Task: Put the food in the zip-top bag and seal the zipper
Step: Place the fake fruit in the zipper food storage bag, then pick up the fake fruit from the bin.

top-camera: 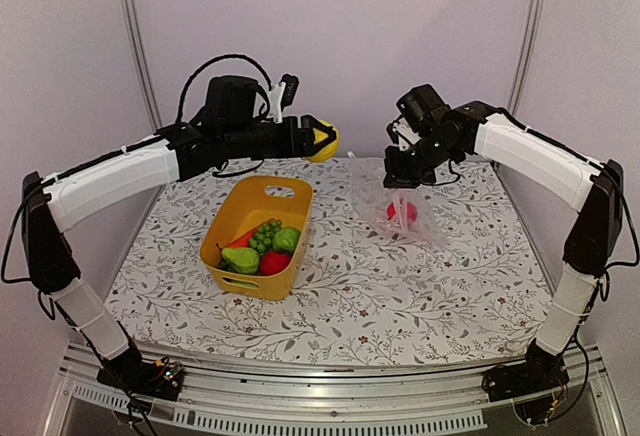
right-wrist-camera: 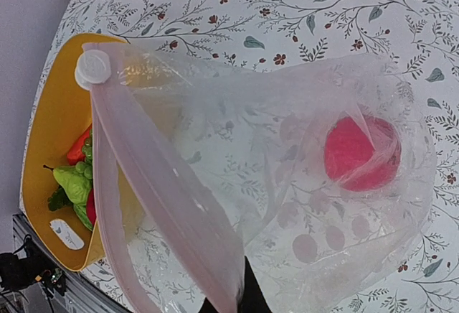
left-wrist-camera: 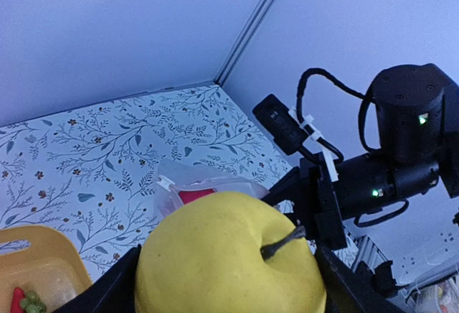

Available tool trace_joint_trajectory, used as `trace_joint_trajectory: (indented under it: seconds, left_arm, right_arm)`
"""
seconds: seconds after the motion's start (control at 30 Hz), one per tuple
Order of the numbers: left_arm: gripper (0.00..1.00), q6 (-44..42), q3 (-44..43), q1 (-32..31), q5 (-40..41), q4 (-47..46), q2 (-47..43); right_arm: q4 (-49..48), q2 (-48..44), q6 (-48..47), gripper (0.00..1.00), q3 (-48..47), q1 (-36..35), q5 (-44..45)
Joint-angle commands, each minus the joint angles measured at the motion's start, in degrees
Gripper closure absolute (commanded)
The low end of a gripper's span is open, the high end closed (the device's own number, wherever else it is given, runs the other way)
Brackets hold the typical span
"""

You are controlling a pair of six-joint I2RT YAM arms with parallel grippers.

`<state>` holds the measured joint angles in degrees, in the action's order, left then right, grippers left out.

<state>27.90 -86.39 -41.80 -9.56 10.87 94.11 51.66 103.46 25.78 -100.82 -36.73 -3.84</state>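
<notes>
My left gripper holds the yellow fruit and should move it about 6 cm to the right and about 2 cm down to the bag's opening before letting go. The fruit hangs short of the opening, so it would fall outside if I opened now.
My left gripper (top-camera: 318, 140) is raised above the table's back edge and shut on a yellow apple-like fruit (left-wrist-camera: 229, 255), its dark fingers (left-wrist-camera: 107, 291) on either side. To its right my right gripper (top-camera: 403, 171) is shut on the mouth edge of the clear zip-top bag (right-wrist-camera: 287, 184) and holds it up, the mouth open. The pinkish zipper (right-wrist-camera: 165, 184) runs up from my fingertips to a white slider (right-wrist-camera: 93, 69). A red round fruit (right-wrist-camera: 358, 153) lies inside the bag. The rest of the food is in the yellow basket (top-camera: 262, 188): green grapes (top-camera: 265, 234), a green pear (top-camera: 241, 260) and a red piece (top-camera: 274, 261).
The basket stands left of centre on the floral tablecloth (top-camera: 400, 296). Metal corner posts (top-camera: 135, 46) and pale walls close the back and sides. In the left wrist view the right arm's black wrist (left-wrist-camera: 387, 162) hangs close to the yellow fruit.
</notes>
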Motion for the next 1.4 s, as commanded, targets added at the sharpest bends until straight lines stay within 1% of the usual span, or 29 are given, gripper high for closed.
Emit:
trace_joint_trajectory:
  seconds: [0.0, 0.07, 0.1, 0.23, 0.3, 0.4, 0.43, 0.6, 0.7, 0.8, 0.9, 1.03, 1.1, 1.17, 1.27, 1.37]
  left_arm:
    - [0.34, 1.38, 0.66, -3.41, -5.09, -9.25, 3.52]
    - [0.33, 1.82, 0.26, -4.82, -2.91, -9.85, 5.26]
    - [0.32, 2.24, -0.15, -5.40, -1.63, -9.75, 6.09]
    - [0.20, 2.73, -2.46, -8.03, 4.07, -9.17, 9.66]
    - [0.15, 2.91, -5.80, -8.56, 5.67, -5.41, 12.20]
    - [0.04, 2.68, -10.31, -8.83, 9.24, -1.14, 14.53]
    - [0.01, 2.61, -11.60, -8.90, 11.73, -0.11, 14.64]
    - [0.00, 1.54, -14.70, -8.84, 16.04, 0.61, 11.97]
    - [0.01, 0.28, -14.84, -8.78, 18.23, 0.66, 8.34]
    - [0.00, -1.30, -13.18, -8.15, 21.87, 4.22, 4.42]
    - [0.00, -0.13, -8.49, -6.03, 24.22, 9.75, -0.34]
    - [0.08, 1.76, 0.73, -1.85, 23.76, 17.69, -6.30]
    - [0.11, 1.64, 5.46, 0.09, 20.83, 19.83, -9.04]
    - [0.12, 1.11, 9.19, 1.11, 19.58, 21.51, -10.98]
    - [0.12, -0.22, 13.09, 2.36, 17.13, 23.34, -11.91]
    - [0.13, -0.07, 14.12, 4.18, 13.58, 25.88, -10.29]
  right_arm:
    - [-0.17, 0.86, 1.29, 1.00, -2.54, 0.16, -2.78]
    - [0.05, 1.11, 1.91, 1.00, -3.40, 0.16, -3.52]
    - [0.12, 1.19, 2.17, 1.00, -3.75, 0.12, -3.93]
    - [0.05, 1.63, 3.10, 1.00, -4.62, 0.17, -5.57]
    - [-0.24, 1.90, 3.43, 1.00, -5.09, 0.30, -6.58]
    - [-0.18, 2.30, 3.99, 1.00, -6.19, 0.55, -7.94]
    - [-0.13, 2.21, 4.23, 1.00, -6.19, 0.71, -8.02]
    - [1.17, 1.12, 4.94, 1.00, -5.93, 2.14, -6.44]
    - [1.75, 0.96, 3.97, 1.00, -6.01, 3.25, -5.08]
    - [4.90, 1.51, 1.75, 1.00, -8.57, 3.73, -0.94]
    - [8.87, 2.04, 0.88, 1.00, -11.95, 4.92, 1.66]
    - [11.59, 1.25, -1.89, 1.00, -15.19, 8.10, 8.19]
    - [12.69, 0.64, -3.36, 1.00, -15.12, 10.48, 10.09]
    - [11.97, -0.76, -4.43, 1.00, -13.57, 12.74, 11.50]
    - [11.69, -3.54, -6.23, 1.00, -11.92, 15.10, 14.09]
    - [12.77, -3.77, -7.69, 1.00, -15.10, 15.51, 15.79]
